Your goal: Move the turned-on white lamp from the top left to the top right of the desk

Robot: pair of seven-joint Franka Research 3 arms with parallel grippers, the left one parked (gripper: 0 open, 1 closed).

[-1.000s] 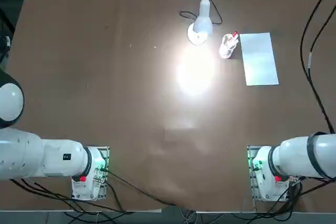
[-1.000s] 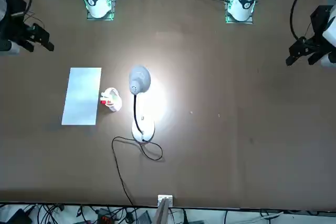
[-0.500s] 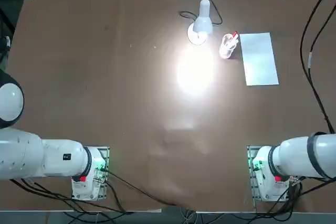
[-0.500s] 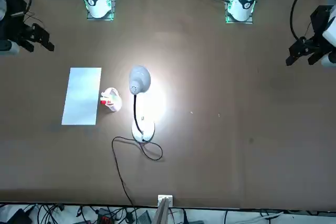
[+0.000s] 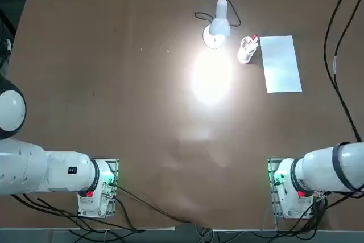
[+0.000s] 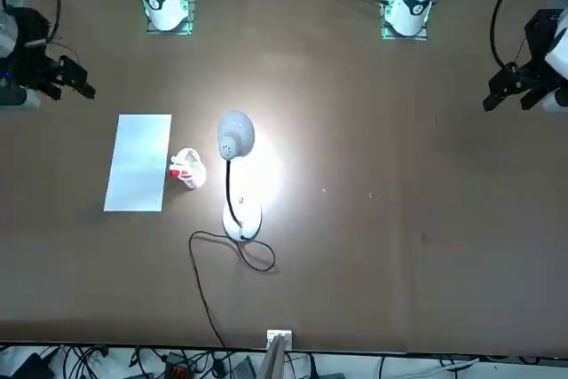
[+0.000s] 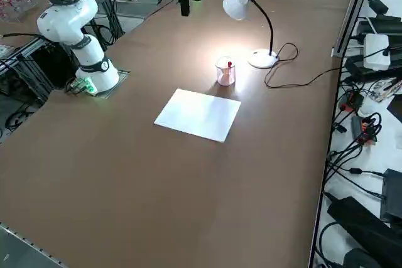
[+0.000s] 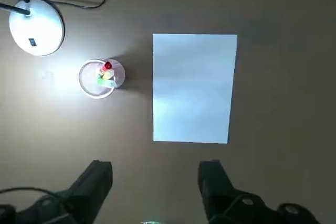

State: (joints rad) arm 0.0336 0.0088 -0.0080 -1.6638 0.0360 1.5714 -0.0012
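Observation:
My right gripper takes hold of the white lamp by its head (image 6: pixel 236 135) next, to move the lit lamp across the desk.
The white lamp (image 5: pixel 215 35) stands lit at the far middle of the brown desk (image 5: pixel 114 83), its head (image 6: pixel 235 136) bent toward the robot and throwing a bright patch on the tabletop. Its round base (image 8: pixel 35 29) shows in the wrist view, with the thin black cord (image 6: pixel 253 256) looping off the far edge. My right gripper (image 8: pixel 155 169) hangs open and empty high over the far right of the desk, above the near end of the paper and apart from the lamp. The right gripper (image 6: pixel 73 82) also shows in the front view.
A small cup of coloured pens (image 5: pixel 246 49) stands just right of the lamp base. A white paper sheet (image 5: pixel 280 64) lies to the right of the cup. Cables and power strips (image 7: pixel 367 61) run along the desk's far edge.
My right gripper has drifted a little toward the far edge of the desk, still open. Lamp, cup and paper have not moved.

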